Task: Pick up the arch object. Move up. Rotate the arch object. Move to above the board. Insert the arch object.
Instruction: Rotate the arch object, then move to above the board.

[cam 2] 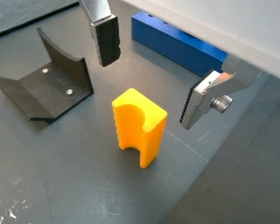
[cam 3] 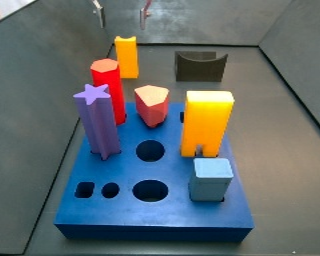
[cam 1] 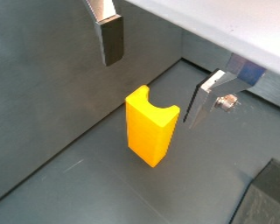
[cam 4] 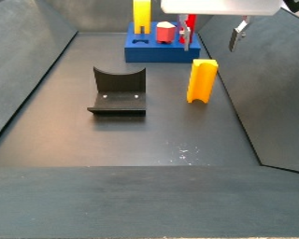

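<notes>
The gripper grabs the arch object (cam 1: 150, 129) by its long sides, on either side of the notch, next, to fit the arch object into the blue board.
The arch object (cam 1: 150, 127) is a slim yellow block shading to orange, standing upright on the dark floor with its notch running down one side. It also shows in a wrist view (cam 2: 139, 127) and in both side views (cam 3: 127, 56) (cam 4: 204, 80). My gripper (cam 1: 157, 74) is open and empty. It hovers above the arch object, with one finger on each side and the pads (cam 2: 106, 41) higher than the block's top. In the side views the gripper (cam 3: 120, 12) (cam 4: 215, 26) is at the top edge. The blue board (cam 3: 170, 200) (cam 4: 159, 49) (cam 2: 178, 48) lies apart from the arch object.
The dark fixture (cam 2: 46, 80) (cam 4: 117, 91) (cam 3: 199, 65) stands beside the arch object. The board holds a purple star post (cam 3: 96, 120), a red post (cam 3: 107, 85), a pink piece (cam 3: 151, 105), a bigger yellow-orange block (cam 3: 207, 122) and a pale blue cube (cam 3: 211, 180). Dark walls enclose the floor.
</notes>
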Tool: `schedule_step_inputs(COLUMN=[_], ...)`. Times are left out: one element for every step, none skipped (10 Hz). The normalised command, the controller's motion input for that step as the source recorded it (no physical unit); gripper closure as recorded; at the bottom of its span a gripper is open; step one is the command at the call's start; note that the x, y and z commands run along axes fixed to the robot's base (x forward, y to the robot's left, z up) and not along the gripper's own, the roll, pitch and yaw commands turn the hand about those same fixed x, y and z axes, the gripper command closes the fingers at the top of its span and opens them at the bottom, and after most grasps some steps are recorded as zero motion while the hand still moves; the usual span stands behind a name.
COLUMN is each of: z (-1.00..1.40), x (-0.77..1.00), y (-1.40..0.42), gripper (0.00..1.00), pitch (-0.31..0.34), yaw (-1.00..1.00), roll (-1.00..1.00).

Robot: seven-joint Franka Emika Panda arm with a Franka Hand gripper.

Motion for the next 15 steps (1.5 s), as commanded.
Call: schedule_step_inputs(z=[-1.00,-1.00,-1.00,-1.00,-0.88,-0.71,-0.57,-0.49,-0.32,-0.20,0.00,1.00,1.00,1.00,1.00], x=[0.00,0.00,0.03,0.03,0.04,0.03,0.04,0.04,0.04,0.04,0.00,-0.08,-0.08,-0.08,-0.07], y=[0.00,0.00,0.00,0.00,0.00,-0.01,-0.01,-0.01,-0.01,-0.01,0.00,-0.22,-0.22,-0.20,-0.19], gripper=[0.00,0.00,0.00,0.00,0.00,0.00,0.00,0.00,0.00,0.00,1.00,1.00,1.00,1.00,1.00], pitch=[0.018,0.017,-0.024,-0.033,-0.043,-0.041,-0.043,-0.040,-0.038,-0.035,-0.026,0.199,0.202,0.172,0.123], yaw=[0.14,0.10,0.06,0.05,0.04,0.04,0.04,0.04,0.04,0.04,0.04,-0.08,-0.08,-0.04,-0.01], roll=[-0.06,-0.06,-0.06,-0.06,-0.06,-0.06,-0.07,-0.07,-0.07,-0.08,-0.08,0.00,0.00,0.01,0.02])
